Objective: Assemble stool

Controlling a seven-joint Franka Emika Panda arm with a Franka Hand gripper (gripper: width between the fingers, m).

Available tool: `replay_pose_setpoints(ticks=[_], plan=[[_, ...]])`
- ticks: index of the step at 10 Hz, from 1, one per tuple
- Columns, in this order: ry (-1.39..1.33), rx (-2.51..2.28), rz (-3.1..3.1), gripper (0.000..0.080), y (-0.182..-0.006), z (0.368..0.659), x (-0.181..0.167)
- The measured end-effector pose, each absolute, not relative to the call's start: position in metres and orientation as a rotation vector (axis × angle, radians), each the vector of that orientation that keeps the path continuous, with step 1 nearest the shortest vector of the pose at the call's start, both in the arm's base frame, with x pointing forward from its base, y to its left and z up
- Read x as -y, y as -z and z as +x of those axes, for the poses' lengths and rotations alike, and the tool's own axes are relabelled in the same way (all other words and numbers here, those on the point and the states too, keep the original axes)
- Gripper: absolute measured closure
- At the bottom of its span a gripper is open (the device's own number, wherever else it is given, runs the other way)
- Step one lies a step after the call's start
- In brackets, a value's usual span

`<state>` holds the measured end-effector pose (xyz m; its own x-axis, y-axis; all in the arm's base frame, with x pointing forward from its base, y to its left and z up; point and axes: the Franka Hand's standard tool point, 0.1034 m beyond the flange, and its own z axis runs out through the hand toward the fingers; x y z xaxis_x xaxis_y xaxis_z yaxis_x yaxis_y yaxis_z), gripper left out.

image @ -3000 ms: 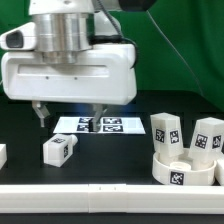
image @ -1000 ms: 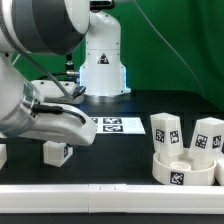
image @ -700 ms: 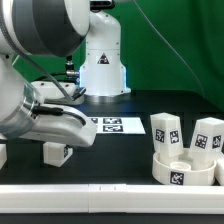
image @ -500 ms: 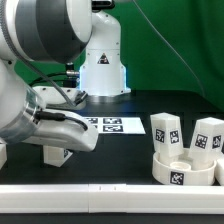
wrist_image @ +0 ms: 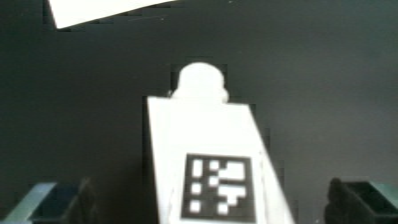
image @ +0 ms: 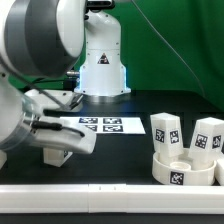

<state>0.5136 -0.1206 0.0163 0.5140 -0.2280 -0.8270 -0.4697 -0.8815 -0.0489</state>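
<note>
My gripper is going to pick up the stool leg next by its square-sided body [image: 56, 157], so the leg's rounded end stays free to go into the round seat [image: 180, 170].
One white stool leg [wrist_image: 206, 130] lies on the black table, its rounded tip pointing away and its square tag facing up. My gripper [wrist_image: 214, 205] is open and straddles it, one dark finger [wrist_image: 63, 200] on each side with a gap to the leg. In the exterior view the gripper [image: 57, 150] is low over this leg [image: 56, 156] at the exterior view's left. The round seat [image: 180, 170] stands at the exterior view's right, with two more legs [image: 165, 130] [image: 208, 135] upright in it.
The marker board [image: 105, 124] lies flat on the table behind the leg; its corner shows in the wrist view [wrist_image: 107, 10]. The robot base [image: 103, 60] stands at the back. A white bar [image: 110, 203] edges the table's front.
The arm has tilted over and come down at the exterior view's left, so the open fingers now sit lower around the lying leg. The seat and other legs have not moved.
</note>
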Motion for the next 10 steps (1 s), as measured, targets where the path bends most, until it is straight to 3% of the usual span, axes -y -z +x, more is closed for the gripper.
replay_pose_setpoints(ticks=[7,8,9,10], plan=[[-1.237,-0.597,-2.541,0.0176,-0.009,0.5241,0.1235],[-1.239,-0.596,-2.541,0.035,-0.009,0.5238,0.1226],[-1.239,-0.596,-2.541,0.0475,-0.009,0.5238,0.1221],[-1.239,-0.596,-2.541,0.0475,-0.009,0.5238,0.1219]])
